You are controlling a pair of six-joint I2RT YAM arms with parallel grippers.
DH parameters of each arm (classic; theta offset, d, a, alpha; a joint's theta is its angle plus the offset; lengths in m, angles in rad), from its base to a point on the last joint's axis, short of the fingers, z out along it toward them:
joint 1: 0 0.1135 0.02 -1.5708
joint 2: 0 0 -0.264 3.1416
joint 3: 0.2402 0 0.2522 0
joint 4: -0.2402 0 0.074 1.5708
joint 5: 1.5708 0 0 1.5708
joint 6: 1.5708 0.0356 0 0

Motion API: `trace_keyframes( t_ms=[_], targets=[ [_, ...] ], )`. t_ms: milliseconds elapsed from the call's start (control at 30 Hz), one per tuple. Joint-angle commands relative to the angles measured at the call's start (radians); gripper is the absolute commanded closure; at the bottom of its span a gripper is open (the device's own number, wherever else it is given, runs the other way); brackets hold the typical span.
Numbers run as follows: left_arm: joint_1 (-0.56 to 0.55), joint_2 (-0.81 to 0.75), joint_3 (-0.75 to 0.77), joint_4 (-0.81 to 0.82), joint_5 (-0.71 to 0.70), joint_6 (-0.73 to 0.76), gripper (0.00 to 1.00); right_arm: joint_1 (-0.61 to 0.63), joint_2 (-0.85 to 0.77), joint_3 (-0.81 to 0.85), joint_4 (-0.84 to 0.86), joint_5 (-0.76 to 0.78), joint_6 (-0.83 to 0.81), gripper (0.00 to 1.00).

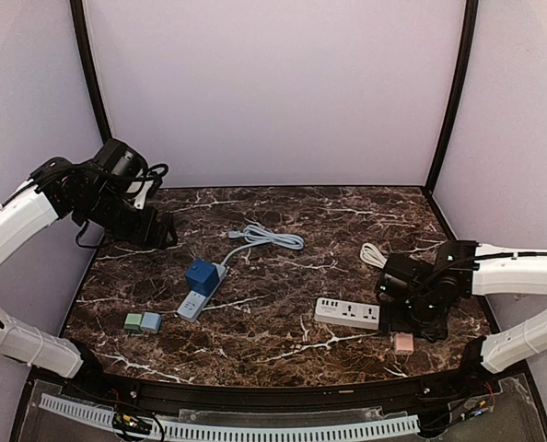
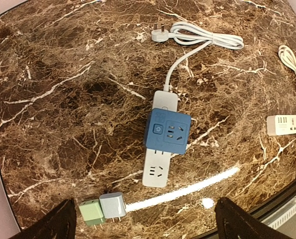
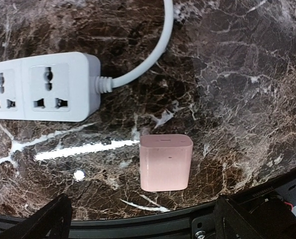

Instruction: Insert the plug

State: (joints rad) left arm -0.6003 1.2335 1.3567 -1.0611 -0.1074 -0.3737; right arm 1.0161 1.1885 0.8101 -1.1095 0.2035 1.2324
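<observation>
The slotted end of the plug should stay free to hand over for inserting, so my right gripper will next grab the pink plug across its narrow sides.
A pink plug (image 3: 165,162) lies on the marble near the front edge, also in the top view (image 1: 403,343). My right gripper (image 3: 145,221) is open and empty, hovering just above it, its fingers (image 3: 43,219) wide on either side. A white power strip (image 3: 38,87) with free sockets lies just left of the plug (image 1: 347,313). My left gripper (image 2: 145,226) is open and empty, raised high at the table's far left (image 1: 163,230). Below it lie a green plug (image 2: 91,212) and a grey plug (image 2: 113,205) side by side.
A second white strip (image 2: 159,164) carries a blue cube adapter (image 2: 168,130); its coiled cable (image 2: 203,36) lies behind it. The right strip's cable (image 1: 373,255) coils at the far right. The table's front edge (image 3: 138,221) is close to the pink plug.
</observation>
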Motion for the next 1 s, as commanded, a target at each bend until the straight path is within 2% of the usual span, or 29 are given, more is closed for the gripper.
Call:
trace_keyframes(
  t_ms=[0,233,500,967],
  targets=[
    [0.002,-0.018,-0.013,0.046,0.096,-0.015,0.05,-0.038,-0.059,-0.085,0.088,-0.071,0.019,0.01],
    [0.002,-0.006,-0.008,0.078,0.171,-0.023,0.10,-0.082,-0.102,-0.195,0.200,-0.111,-0.004,0.05],
    [0.002,0.002,-0.007,0.086,0.200,-0.034,0.13,-0.105,-0.075,-0.262,0.273,-0.108,-0.049,0.12],
    [0.002,0.023,0.006,0.097,0.229,-0.044,0.17,-0.122,-0.037,-0.293,0.329,-0.098,-0.070,0.34]
  ],
)
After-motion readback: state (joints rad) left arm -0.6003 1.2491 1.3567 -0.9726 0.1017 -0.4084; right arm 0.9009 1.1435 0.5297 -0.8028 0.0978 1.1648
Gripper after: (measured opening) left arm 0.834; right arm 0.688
